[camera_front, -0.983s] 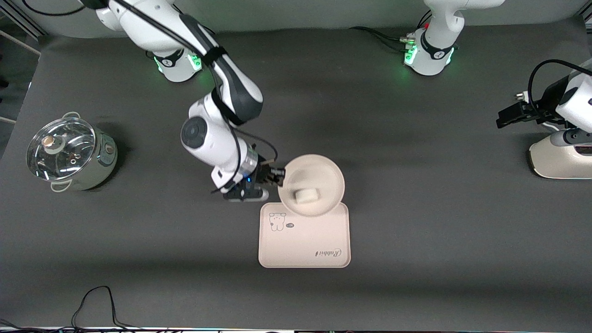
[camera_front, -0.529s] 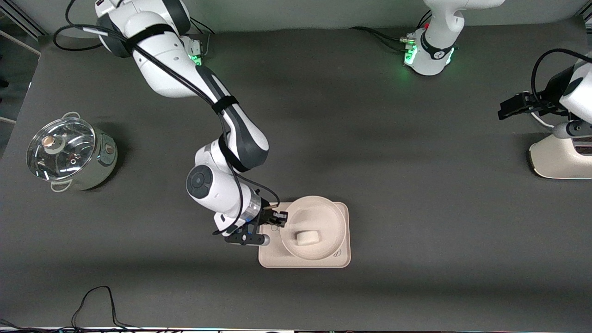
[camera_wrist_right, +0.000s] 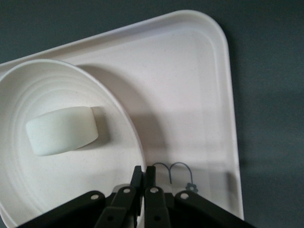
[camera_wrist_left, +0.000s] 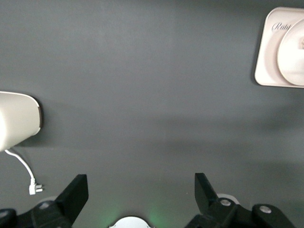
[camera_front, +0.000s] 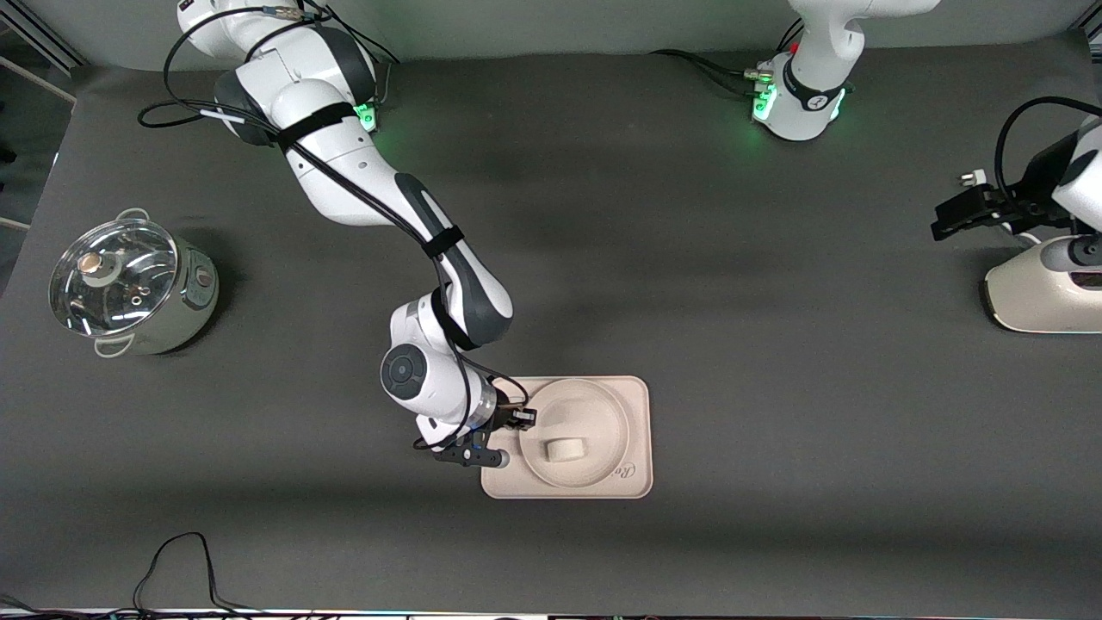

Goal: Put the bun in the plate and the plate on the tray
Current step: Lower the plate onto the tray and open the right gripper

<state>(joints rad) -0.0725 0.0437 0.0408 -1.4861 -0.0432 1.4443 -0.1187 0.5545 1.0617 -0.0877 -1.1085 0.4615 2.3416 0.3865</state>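
Note:
The cream plate (camera_front: pixel 624 422) (camera_wrist_right: pixel 52 175) is level on the tray's bottom. My right gripper needs to let go of the plate.
The cream plate (camera_front: pixel 624 422) lies within the outline of the pink rectangular tray (camera_front: pixel 639 393), covering most of its print. The white bun (camera_front: pixel 564 449) rests inside the plate. My right gripper (camera_front: pixel 521 419) is shut on the plate's rim at the side toward the right arm's end. In the right wrist view the right gripper (camera_wrist_right: pixel 149 171) pinches the plate's rim (camera_wrist_right: pixel 135 137), with the bun (camera_wrist_right: pixel 61 130) in the dish and the tray (camera_wrist_right: pixel 190 95) beneath. My left gripper (camera_front: pixel 943 222) waits open and empty near the left arm's end; the left wrist view shows the left gripper (camera_wrist_left: pixel 141 190) over bare table.
A pale green-white electric pot with a glass lid (camera_front: pixel 129 284) stands at the right arm's end. A white appliance (camera_front: pixel 1037 297) with a cord sits under the left arm at the table's edge. A black cable (camera_front: pixel 176 560) lies near the front edge.
The right arm carried the plate with the bun toward the front camera, from the tray's farther edge to over its middle, and lower. The left arm barely shifted.

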